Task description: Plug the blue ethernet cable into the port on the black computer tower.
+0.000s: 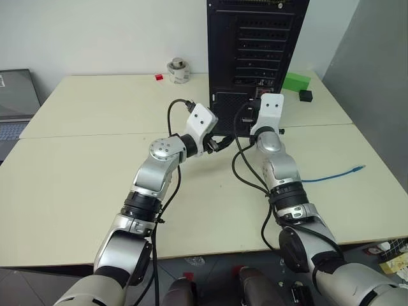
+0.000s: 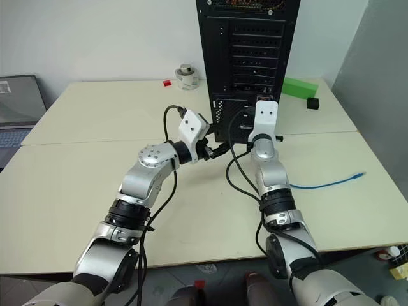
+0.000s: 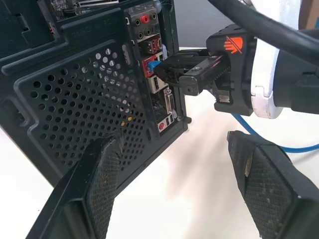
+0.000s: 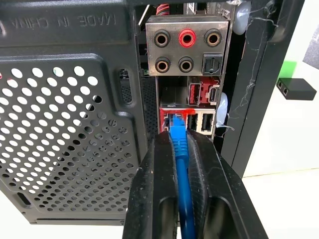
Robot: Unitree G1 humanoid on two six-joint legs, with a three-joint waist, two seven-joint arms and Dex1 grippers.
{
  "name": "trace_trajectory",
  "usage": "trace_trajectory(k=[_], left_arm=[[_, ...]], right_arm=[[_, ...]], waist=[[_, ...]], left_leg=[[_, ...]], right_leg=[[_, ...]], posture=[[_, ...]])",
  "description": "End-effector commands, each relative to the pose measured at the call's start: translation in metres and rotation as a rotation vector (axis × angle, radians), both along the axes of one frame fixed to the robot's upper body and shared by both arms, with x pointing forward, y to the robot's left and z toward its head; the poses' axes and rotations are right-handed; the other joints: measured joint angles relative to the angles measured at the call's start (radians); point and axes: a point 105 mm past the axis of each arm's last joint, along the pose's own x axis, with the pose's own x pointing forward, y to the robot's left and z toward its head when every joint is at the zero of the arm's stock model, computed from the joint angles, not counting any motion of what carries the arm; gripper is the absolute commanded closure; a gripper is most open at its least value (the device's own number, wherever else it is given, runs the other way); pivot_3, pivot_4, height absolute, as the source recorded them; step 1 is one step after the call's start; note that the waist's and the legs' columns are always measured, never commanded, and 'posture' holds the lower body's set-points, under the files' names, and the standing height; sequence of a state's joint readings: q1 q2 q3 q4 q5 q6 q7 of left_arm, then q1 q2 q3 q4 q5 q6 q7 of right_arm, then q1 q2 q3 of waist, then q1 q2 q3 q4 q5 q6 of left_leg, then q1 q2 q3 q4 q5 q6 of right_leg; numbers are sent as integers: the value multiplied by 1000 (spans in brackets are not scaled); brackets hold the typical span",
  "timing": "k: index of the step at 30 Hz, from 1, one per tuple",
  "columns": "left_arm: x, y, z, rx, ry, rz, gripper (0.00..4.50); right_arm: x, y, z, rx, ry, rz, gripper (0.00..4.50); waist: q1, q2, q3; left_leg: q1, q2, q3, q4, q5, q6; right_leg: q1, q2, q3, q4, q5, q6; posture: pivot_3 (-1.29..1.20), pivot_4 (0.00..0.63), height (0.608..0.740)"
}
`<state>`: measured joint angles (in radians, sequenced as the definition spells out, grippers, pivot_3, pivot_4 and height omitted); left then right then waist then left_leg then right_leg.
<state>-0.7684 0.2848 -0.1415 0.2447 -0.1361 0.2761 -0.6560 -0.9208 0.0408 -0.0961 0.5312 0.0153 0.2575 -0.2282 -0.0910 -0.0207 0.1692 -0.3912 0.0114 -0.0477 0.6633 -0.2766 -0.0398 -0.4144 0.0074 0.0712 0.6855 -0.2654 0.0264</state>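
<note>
The blue plug is in the red-framed port in the right wrist view and would stay in the port, so the robot's right gripper needs to open now.
The black computer tower (image 1: 255,44) stands at the table's far edge, its back panel facing me. My right gripper (image 4: 177,137) is shut on the blue ethernet cable (image 4: 180,164) just behind its plug. The plug's tip sits at the red-framed port (image 4: 174,118) in the connector strip. The rest of the cable (image 1: 331,175) trails over the table to the right. My left gripper (image 3: 179,184) is open with nothing between its fingers. It hovers beside the tower's lower mesh vent (image 3: 84,109), just left of the right gripper (image 3: 182,72).
A tape roll (image 1: 178,70) and a small red item (image 1: 159,77) lie left of the tower. A green box (image 1: 296,81) and a small black box (image 1: 306,95) lie to its right. A laptop (image 1: 16,102) sits at the far left.
</note>
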Motion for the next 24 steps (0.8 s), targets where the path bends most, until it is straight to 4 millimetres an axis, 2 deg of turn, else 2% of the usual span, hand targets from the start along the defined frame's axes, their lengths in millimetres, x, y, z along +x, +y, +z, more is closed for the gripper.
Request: trace_trajectory(k=[1,2,4,7,16,22,24], left_arm=[[0,6,13,-14,-49,21,997],[1,7,13,-13,-50,24,997],[2,8,13,-10,-51,31,997],[5,12,12,-3,-52,51,997],[15,25,9,33,-52,132,997],[16,32,9,51,-65,171,997],[15,35,10,65,-81,176,997]], right_arm=[[-1,12,25,6,-87,80,4476],[-1,11,23,6,-86,81,4476],[-2,9,19,2,-78,89,3776],[-5,8,15,-15,-78,108,3331],[-25,6,14,-67,-92,197,1535],[-50,-5,29,-127,-134,243,288],[-58,-10,35,-149,-141,260,39]], waist=[[-1,0,0],[-2,0,0],[-2,0,0],[0,0,0],[10,0,0],[14,0,0],[16,0,0]], left_leg=[[0,0,0,0,0,0],[0,0,0,0,0,0],[0,0,0,0,0,0],[0,0,-1,-1,0,0],[-9,-1,-2,0,0,0],[-9,-2,-2,0,0,0],[-9,-2,-3,0,0,0]], right_leg=[[0,0,0,0,0,0],[0,0,0,0,0,0],[0,0,0,1,0,0],[0,0,-1,0,0,0],[-6,-5,-2,-2,0,0],[-6,-6,-3,-3,0,0],[-6,-6,-3,-3,0,0]], posture=[[0,150,740],[0,150,740],[0,150,740],[0,150,740],[0,150,740],[0,150,740],[0,150,740]])
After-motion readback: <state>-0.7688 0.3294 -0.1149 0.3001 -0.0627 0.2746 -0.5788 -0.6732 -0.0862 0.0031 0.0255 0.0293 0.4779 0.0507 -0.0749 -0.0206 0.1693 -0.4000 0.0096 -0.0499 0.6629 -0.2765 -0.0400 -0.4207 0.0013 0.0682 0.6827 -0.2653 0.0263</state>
